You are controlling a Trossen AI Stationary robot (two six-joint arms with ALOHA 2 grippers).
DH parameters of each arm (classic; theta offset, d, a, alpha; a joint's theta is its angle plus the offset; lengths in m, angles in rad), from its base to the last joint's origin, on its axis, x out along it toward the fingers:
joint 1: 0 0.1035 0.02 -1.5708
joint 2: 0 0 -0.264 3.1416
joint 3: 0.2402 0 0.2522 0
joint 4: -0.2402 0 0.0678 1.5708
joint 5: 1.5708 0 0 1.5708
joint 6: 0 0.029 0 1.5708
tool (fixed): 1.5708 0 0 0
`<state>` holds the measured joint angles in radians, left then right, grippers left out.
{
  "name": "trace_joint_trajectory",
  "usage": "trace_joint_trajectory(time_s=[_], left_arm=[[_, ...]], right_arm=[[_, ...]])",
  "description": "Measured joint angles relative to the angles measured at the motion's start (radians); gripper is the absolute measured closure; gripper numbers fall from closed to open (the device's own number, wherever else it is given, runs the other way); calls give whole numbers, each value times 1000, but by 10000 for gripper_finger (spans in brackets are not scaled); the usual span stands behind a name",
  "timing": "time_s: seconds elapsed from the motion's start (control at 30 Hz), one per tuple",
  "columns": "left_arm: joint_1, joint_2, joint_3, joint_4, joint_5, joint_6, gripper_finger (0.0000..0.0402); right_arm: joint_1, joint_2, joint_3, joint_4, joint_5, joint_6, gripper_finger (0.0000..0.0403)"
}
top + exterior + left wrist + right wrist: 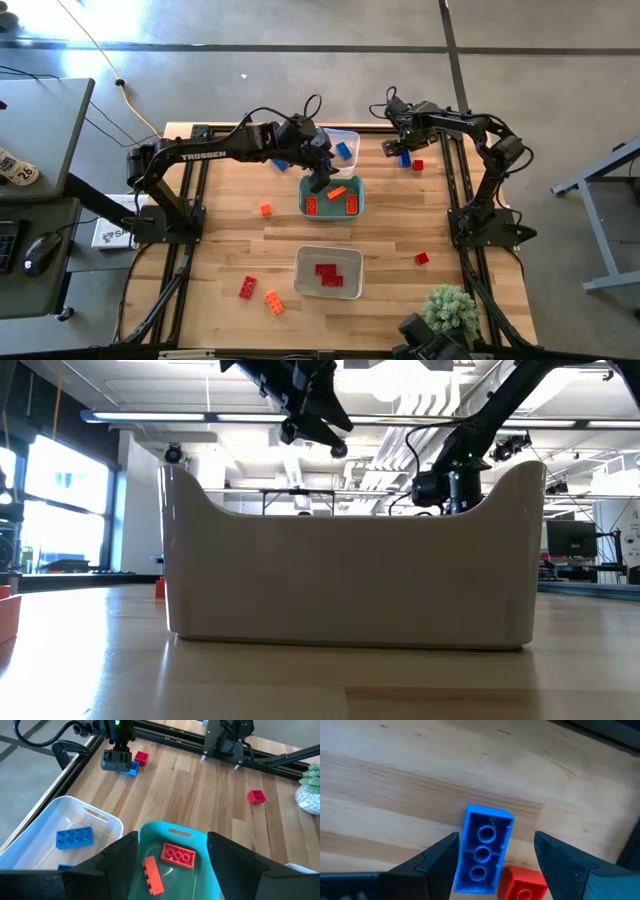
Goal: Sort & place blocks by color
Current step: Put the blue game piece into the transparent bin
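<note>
The right gripper grips the blue brick by its long sides next, to sort it into the clear bin (352,135) with the other blue bricks.
My left gripper (172,837) hangs open above the teal bin (357,190). Red and orange bricks lie in that bin: two red ones flat (177,855), an orange one slanted on its edge (152,875). My right gripper (496,837) is open near the table's far right corner, low over a blue brick (482,850). The brick lies upside down with its hollow underside toward the camera. One finger stands on each side of it. A red brick (522,885) sits right beside it. The clear bin (352,135) holds blue bricks (74,836). The grey bin (300,270) holds red bricks (327,275).
Loose bricks on the table: an orange one (265,209) left of the teal bin, a red one (247,288) and an orange one (273,302) near the front left, a red one (421,258) on the right. A small plant (450,310) stands at the near right corner.
</note>
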<state>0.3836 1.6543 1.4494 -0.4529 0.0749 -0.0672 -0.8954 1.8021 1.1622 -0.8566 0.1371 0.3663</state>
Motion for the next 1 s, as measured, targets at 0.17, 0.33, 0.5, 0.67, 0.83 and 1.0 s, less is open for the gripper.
trace_joint_trajectory(time_s=[0.17, 0.33, 0.5, 0.67, 0.83, 1.0], left_arm=[[-2, 0, 0, 0, 0, 2, 177], [-2, 0, 0, 0, 0, 11, 177], [-3, 0, 0, 0, 0, 11, 177], [-2, 0, 0, 0, 0, 11, 177], [-2, 0, 0, -1, 0, 19, 177], [-2, 0, 0, -17, 0, 19, 177]], right_arm=[[9, 33, 0, 1, 5, 26, 158], [15, 45, 0, 1, 32, 36, 158], [21, 60, 0, -9, 47, 37, 169], [34, 60, 0, -12, 46, 44, 200], [34, 60, 0, -23, 38, 45, 235], [34, 59, 2, -24, 38, 43, 292]])
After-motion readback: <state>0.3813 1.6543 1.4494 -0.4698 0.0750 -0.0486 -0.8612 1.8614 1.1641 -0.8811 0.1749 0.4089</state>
